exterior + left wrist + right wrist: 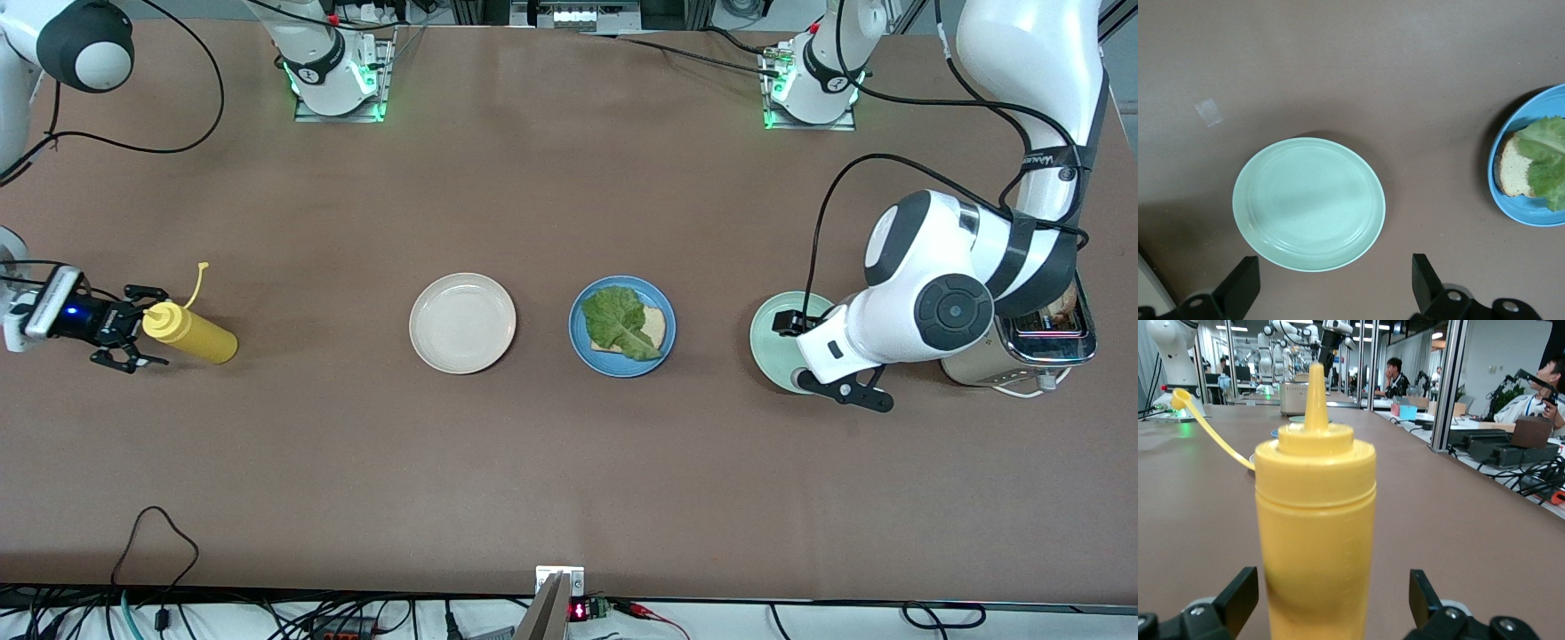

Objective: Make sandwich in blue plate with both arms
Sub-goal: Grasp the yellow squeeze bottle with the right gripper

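Observation:
The bottle's nozzle narrows to a thin uncapped tip, so I next need to grab the squeeze bottle around its straight-sided body with my right gripper.
The blue plate lies mid-table with one slice of bread on it and a green lettuce leaf lying on the slice. No slice covers the leaf. The plate, bread and lettuce also show in the left wrist view. My left gripper is open and empty, up over the edge of a mint-green plate. My right gripper is open, low at the right arm's end, with its fingers on either side of a yellow squeeze bottle, not touching it.
A beige-white plate lies beside the blue plate toward the right arm's end. The bottle has its cap off on a strap. A metal toaster stands at the left arm's end, partly under the left arm. The mint plate is bare.

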Controlling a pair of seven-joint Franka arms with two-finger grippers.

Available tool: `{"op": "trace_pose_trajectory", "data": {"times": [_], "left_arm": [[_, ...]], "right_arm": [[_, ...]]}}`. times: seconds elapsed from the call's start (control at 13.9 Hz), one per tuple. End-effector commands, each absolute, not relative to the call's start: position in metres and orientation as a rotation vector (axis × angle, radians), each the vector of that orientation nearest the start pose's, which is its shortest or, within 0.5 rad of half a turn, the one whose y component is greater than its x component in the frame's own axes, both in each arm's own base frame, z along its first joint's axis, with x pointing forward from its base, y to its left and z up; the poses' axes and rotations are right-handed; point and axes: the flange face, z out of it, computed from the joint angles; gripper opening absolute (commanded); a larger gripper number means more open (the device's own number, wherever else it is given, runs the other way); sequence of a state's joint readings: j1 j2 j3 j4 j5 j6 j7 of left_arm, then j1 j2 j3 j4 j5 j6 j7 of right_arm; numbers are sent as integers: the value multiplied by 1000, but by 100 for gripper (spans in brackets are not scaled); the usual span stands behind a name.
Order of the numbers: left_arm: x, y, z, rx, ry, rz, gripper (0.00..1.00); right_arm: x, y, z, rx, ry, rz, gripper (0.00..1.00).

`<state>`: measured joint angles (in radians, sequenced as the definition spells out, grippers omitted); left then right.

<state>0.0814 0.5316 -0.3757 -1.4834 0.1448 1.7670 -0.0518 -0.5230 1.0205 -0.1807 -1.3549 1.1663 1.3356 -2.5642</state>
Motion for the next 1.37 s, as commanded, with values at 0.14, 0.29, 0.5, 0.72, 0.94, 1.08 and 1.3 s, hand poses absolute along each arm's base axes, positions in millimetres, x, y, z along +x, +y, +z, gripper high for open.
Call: {"op": "trace_pose_trajectory", "data": {"times": [0.14, 0.29, 0.5, 0.72, 0.94, 1.08, 1.3], "left_arm": [[671, -142, 371, -3111, 405, 299, 100], [671, -142, 371, -3111, 405, 299, 100], [671, -143, 370, -3109, 398, 301, 100], [670, -144, 369, -3108, 396, 303, 100], [670, -143, 369, -3109, 391, 303, 100], [671, -141, 369, -3109, 387, 303, 100], [670, -141, 368, -3109, 387, 306, 100]], "right_arm": [[584, -287, 103, -1400, -1307, -1264, 100], [587, -282, 105, -1391, -1313, -1262, 100], [591, -272, 109, -1359, -1308, -1265, 71], [595, -264, 116, -1340, -1309, -1241, 31], [618, -238, 166, -1330, -1377, -1142, 27], [636, -212, 209, -1357, -1427, -1031, 28], [658, -164, 257, -1414, -1483, -859, 28]]}}
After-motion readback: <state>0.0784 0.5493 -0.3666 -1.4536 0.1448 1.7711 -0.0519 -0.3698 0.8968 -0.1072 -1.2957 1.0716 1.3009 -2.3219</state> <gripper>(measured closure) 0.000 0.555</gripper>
